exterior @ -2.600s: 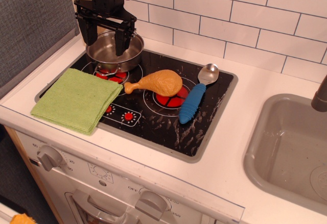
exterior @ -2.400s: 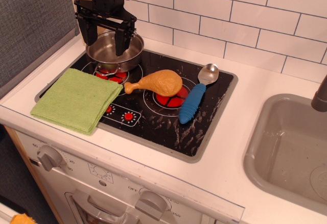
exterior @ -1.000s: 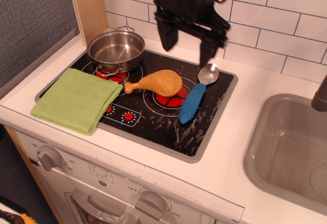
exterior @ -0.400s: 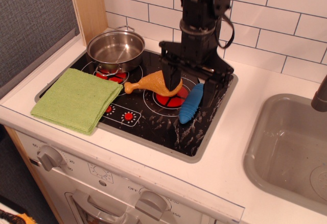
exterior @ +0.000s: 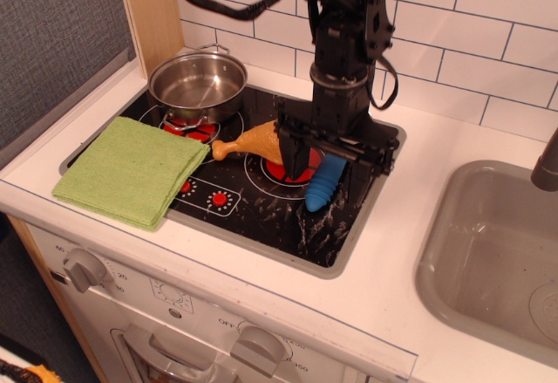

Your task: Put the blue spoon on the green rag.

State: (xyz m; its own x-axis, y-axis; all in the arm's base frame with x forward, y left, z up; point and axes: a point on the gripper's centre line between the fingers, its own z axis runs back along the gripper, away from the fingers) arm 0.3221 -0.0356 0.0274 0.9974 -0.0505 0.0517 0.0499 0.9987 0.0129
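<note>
My gripper grips its ribbed blue handle (exterior: 323, 185) next, to put the blue spoon on the green rag (exterior: 131, 169).
The blue spoon (exterior: 322, 188) lies on the black stove top (exterior: 261, 217), right of centre; only the lower part of its ribbed blue handle shows, and the silver bowl is hidden behind the arm. My gripper (exterior: 324, 172) is down at the stove surface, open, with one finger on each side of the handle. I cannot tell if the fingers touch it. The green rag (exterior: 131, 169) lies flat and folded at the stove's front left corner, well left of the gripper.
An orange chicken drumstick (exterior: 253, 141) lies just left of the gripper, close to its left finger. A steel pot (exterior: 197, 84) stands on the back left burner. A grey sink (exterior: 488, 252) is at the right. A white tiled wall stands behind.
The gripper moved from above the pot to the right, over the spoon, then dropped until its open fingers straddle the blue handle. The spoon, rag, drumstick and pot have not moved.
</note>
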